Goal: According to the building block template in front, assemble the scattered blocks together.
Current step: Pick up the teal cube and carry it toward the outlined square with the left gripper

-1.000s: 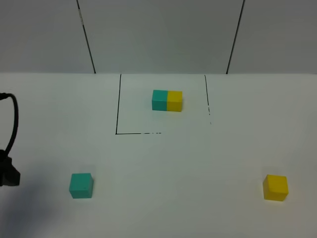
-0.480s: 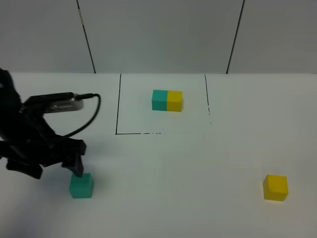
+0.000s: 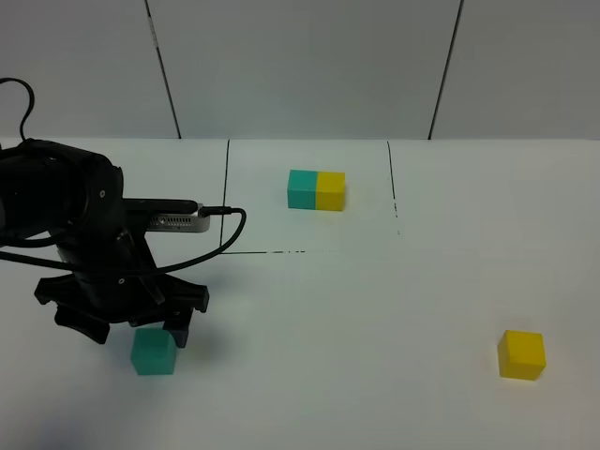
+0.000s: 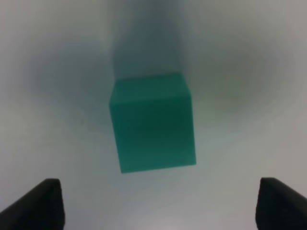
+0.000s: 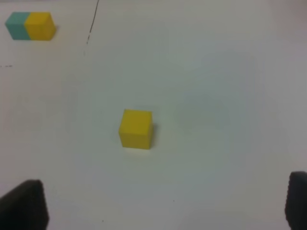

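Observation:
My left gripper takes hold of the loose teal cube (image 3: 153, 352) by its opposite sides next, to assemble the blocks like the teal-yellow template (image 3: 316, 190).
The template (image 3: 316, 189), a teal-left, yellow-right bar, lies inside a black-lined square at the back middle; it also shows in the right wrist view (image 5: 30, 26). The loose teal cube (image 3: 153, 352) sits at the front left. My left gripper (image 3: 131, 325) hovers just over it, open and empty. In the left wrist view the teal cube (image 4: 152, 122) lies ahead of the open left gripper (image 4: 163, 206). The loose yellow cube (image 3: 521, 354) sits at the front right. In the right wrist view my right gripper (image 5: 160, 206) is open and empty, well short of the yellow cube (image 5: 136, 128).
Black lines (image 3: 224, 197) mark the square around the template on the white table. A black cable (image 3: 220, 230) loops off the left arm. Grey wall panels (image 3: 300, 66) stand behind the table. The right arm is out of the exterior view.
My left arm has come in from the left edge and moved right, and now stands over the teal cube. The cubes and the template have not moved.

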Motion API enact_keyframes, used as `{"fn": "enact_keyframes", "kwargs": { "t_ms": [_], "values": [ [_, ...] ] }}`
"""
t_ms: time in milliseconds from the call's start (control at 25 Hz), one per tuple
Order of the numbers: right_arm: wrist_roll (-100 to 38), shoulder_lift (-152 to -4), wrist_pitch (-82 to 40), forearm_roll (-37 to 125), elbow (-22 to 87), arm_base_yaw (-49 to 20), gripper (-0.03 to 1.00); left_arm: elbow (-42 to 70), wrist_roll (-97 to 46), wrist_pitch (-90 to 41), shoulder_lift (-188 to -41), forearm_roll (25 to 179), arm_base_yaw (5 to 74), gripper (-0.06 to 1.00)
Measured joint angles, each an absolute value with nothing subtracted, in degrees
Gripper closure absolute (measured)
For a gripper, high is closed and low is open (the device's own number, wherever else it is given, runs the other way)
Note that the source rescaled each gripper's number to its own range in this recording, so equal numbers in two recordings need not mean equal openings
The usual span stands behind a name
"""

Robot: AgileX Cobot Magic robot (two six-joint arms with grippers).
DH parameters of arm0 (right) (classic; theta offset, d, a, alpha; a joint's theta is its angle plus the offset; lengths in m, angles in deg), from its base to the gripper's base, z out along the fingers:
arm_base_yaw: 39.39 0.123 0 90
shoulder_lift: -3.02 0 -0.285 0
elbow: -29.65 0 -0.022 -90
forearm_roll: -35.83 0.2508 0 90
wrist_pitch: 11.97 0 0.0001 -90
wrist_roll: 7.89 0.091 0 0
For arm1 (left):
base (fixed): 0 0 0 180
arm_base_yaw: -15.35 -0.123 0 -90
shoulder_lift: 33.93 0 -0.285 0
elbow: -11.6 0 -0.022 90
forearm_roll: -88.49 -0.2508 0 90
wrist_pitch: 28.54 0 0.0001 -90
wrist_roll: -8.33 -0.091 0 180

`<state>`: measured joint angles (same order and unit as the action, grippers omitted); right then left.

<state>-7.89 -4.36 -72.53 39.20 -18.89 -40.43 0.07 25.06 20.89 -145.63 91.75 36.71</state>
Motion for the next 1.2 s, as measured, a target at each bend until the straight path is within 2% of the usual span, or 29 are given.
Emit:
{"fn": "enact_keyframes", "kwargs": {
  "t_ms": [680,1120,1200],
  "values": [
    [-7.9,-4.4,-72.5,39.2,-18.9,-40.4,-0.03,0.2,26.6,16.8,-153.1,89.0,36.7,0.21],
    [-7.9,-4.4,-72.5,39.2,-18.9,-40.4,-0.03,0.2,27.5,13.9,-156.3,88.5,36.7,0.24],
    [-7.9,-4.4,-72.5,39.2,-18.9,-40.4,-0.03,0.2,27.6,13.6,-156.4,88.5,36.7,0.27]
  ]
}}
